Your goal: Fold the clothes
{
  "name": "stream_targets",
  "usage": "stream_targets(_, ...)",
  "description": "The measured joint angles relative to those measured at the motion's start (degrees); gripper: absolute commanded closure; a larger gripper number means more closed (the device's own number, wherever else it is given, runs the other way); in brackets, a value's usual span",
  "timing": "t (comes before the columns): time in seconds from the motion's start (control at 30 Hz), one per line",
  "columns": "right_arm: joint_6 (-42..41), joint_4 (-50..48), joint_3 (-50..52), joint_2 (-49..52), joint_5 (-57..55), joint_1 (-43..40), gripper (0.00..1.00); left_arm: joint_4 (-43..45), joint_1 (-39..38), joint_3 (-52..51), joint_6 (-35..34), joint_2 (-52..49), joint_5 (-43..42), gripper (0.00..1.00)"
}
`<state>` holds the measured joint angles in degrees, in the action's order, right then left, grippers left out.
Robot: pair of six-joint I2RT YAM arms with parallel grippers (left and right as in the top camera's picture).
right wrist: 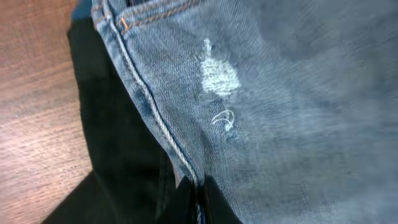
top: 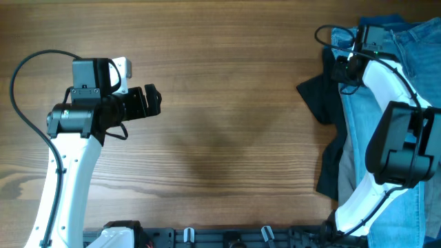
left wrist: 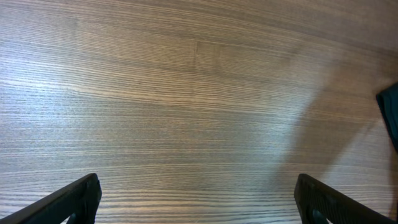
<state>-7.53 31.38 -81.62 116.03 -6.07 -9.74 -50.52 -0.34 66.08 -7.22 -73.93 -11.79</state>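
Note:
I will next grab the seamed edge of the jeans point(top: 358, 131) near the orange stitching with my left gripper. The legs then stay free to spread for folding.
A pile of clothes lies at the table's right edge: light blue jeans point(top: 358, 131) over a dark garment point(top: 318, 96). My right gripper point(top: 342, 67) is at the top of the pile, shut on the seam of the jeans point(right wrist: 199, 208). The wrist view shows the denim with a frayed white patch point(right wrist: 219, 76) and the dark garment point(right wrist: 118, 149) beside it. My left gripper point(top: 153, 100) hovers open and empty over bare wood on the left point(left wrist: 196, 199), far from the clothes.
The wooden table point(top: 227, 138) spans the view. A dark cloth corner point(left wrist: 390, 112) shows at the right edge of the left wrist view. Black fixtures point(top: 227, 236) line the front edge.

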Motion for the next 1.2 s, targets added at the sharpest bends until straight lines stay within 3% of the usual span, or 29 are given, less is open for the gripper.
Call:
stream_targets(0.17,-0.3,3.8,-6.8,-7.8,2.8,-3.3,0.96,0.0,0.0,0.0,0.0,0.0,0.0,0.03)
stream_targets(0.3,1.3,3.8,-13.4,-18.3,13.3,-3.6,0.96,-1.5,0.0,3.7,-0.3,1.9,0.7,0.1)
stream_targets(0.4,1.7,3.8,-15.9,-24.0,21.7,4.7,0.96,-5.0,0.0,12.5,-0.5,6.4,3.5,0.09)
stream_targets(0.47,1.8,4.1,-16.6,-25.2,25.4,15.2,0.95,-7.7,0.0,19.5,-0.5,9.3,6.9,0.06)
stream_targets(0.5,1.9,4.9,-16.7,-25.0,27.5,24.0,0.88,-8.8,0.0,23.1,-0.5,11.0,9.2,0.04)
stream_targets(0.53,2.0,5.6,-16.8,-24.6,28.6,29.4,0.65,-9.4,0.0,25.3,-0.6,12.4,11.1,0.02)
stream_targets(0.57,2.9,7.3,-16.9,-22.8,30.0,40.3,0.32,-10.4,0.0,27.9,-0.6,13.8,13.7,0.01)
stream_targets(0.63,4.9,9.4,-17.3,-18.5,31.8,53.8,0.25,-10.8,0.0,30.6,-0.6,15.6,18.4,0.0)
stream_targets(0.73,6.6,13.7,-17.2,-13.9,27.2,65.5,0.21,-11.0,0.0,31.3,-0.6,16.3,23.9,0.02)
stream_targets(0.87,3.8,16.4,-19.1,-17.5,19.1,58.8,0.21,-12.4,0.0,31.3,-0.6,14.5,24.3,0.19)
stream_targets(0.97,-3.7,18.1,-20.6,-27.5,15.1,42.6,0.21,-16.3,0.0,31.9,-0.1,6.9,16.4,0.39)
stream_targets(1.1,-10.0,19.3,-22.0,-36.8,15.1,25.0,0.2,-17.4,-0.4,32.0,1.2,-10.5,7.1,0.41)
stream_targets(1.2,-16.7,21.3,-22.1,-37.9,16.9,16.7,0.21,-15.2,-2.1,31.6,1.6,-24.0,1.8,0.41)
